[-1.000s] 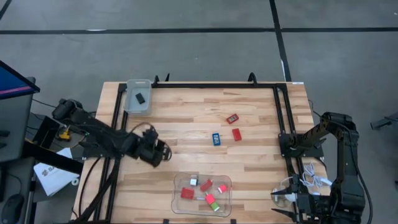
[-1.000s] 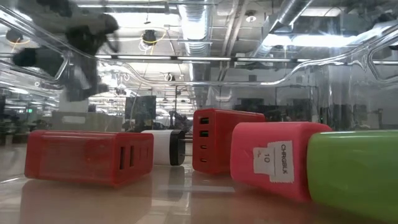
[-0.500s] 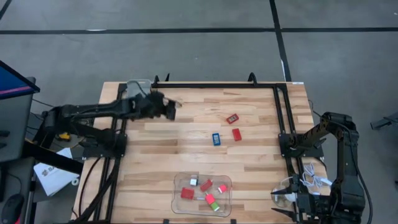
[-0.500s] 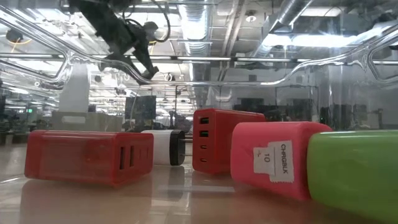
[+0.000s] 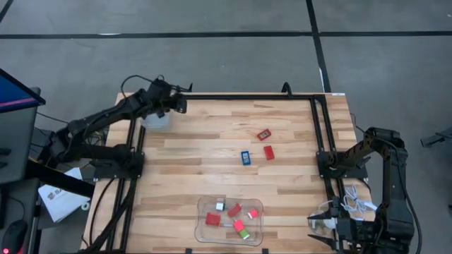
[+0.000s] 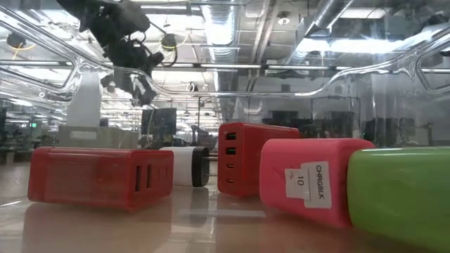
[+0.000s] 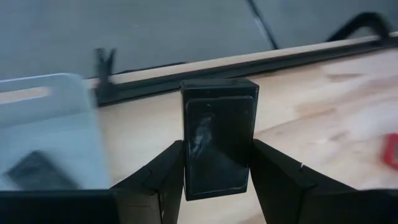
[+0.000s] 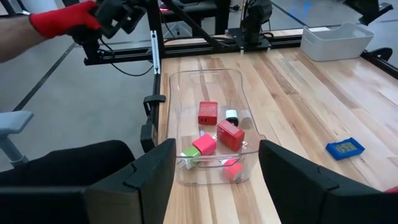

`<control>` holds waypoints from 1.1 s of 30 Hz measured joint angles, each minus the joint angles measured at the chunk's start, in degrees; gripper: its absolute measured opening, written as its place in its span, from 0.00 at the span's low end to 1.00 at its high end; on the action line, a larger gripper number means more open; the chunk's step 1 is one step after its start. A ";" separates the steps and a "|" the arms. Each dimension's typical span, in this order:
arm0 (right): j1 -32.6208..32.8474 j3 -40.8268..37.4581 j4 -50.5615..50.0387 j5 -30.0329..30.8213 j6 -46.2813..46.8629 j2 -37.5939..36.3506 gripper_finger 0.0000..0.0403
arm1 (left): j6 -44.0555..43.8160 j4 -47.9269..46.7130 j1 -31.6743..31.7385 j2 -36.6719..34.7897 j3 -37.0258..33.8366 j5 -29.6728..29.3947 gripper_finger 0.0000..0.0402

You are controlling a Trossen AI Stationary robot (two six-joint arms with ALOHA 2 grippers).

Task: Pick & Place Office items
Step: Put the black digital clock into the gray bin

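Observation:
The black rectangle (image 7: pixel 219 134) is over wood beyond the gray bin's rim. My left gripper should move it about 9 cm across, over the gray bin (image 7: pixel 46 99), and lower it about 8 cm before letting it go.
My left gripper (image 5: pixel 175 104) hovers at the table's far-left corner, beside a gray bin (image 5: pixel 156 118), shut on a flat black rectangle (image 7: pixel 219 140). Another black piece (image 7: pixel 30 170) lies in that bin (image 7: pixel 46 99). Two red pieces (image 5: pixel 263 134) (image 5: pixel 269 152) and a blue piece (image 5: pixel 245 157) lie flat on the table's middle. A near tray (image 5: pixel 212 233) holds red, green and white items (image 8: pixel 214 127). My right gripper (image 8: pixel 216 152) waits open at the near-right corner (image 5: pixel 323 223). My left gripper pinches the black rectangle between its two fingers (image 7: pixel 165 171), which press on its two long edges at the lower half (image 7: pixel 214 180). The piece sticks out forward past the fingertips, along the fingers, lifted clear of the table.
A black frame rail (image 5: pixel 240 97) runs along the far edge, with others down both sides. A white cable (image 5: pixel 359 205) lies by the right arm's base. A person's red-gloved hand (image 8: pixel 62 18) shows beyond the table's near-left side. Bare wood lies between the gray bin and the near tray.
My left gripper has swung from the table's left middle toward the far edge, rising, then leftward to the far-left bin, staying shut on the black rectangle. The right arm has kept still.

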 joint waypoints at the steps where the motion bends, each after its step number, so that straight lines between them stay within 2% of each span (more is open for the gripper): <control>1: -0.17 0.00 0.00 0.00 0.02 0.00 0.56 | 0.34 -0.82 1.23 0.00 0.00 -0.11 0.39; 7: -1.51 0.00 -0.28 -0.36 0.00 0.22 0.56 | 1.77 -4.58 7.85 0.00 0.00 -3.47 0.39; 13: -2.29 0.00 -0.84 -0.56 -0.04 0.20 0.56 | 3.82 -8.04 14.25 0.00 0.00 -3.60 0.39; 21: -2.33 0.00 -1.49 -0.39 -0.15 0.09 0.56 | 4.46 -10.29 13.97 0.35 0.07 -2.22 0.39; 33: -2.36 0.00 -2.36 -0.15 -0.16 0.02 0.56 | -1.61 -16.61 12.01 3.71 0.07 -2.56 0.39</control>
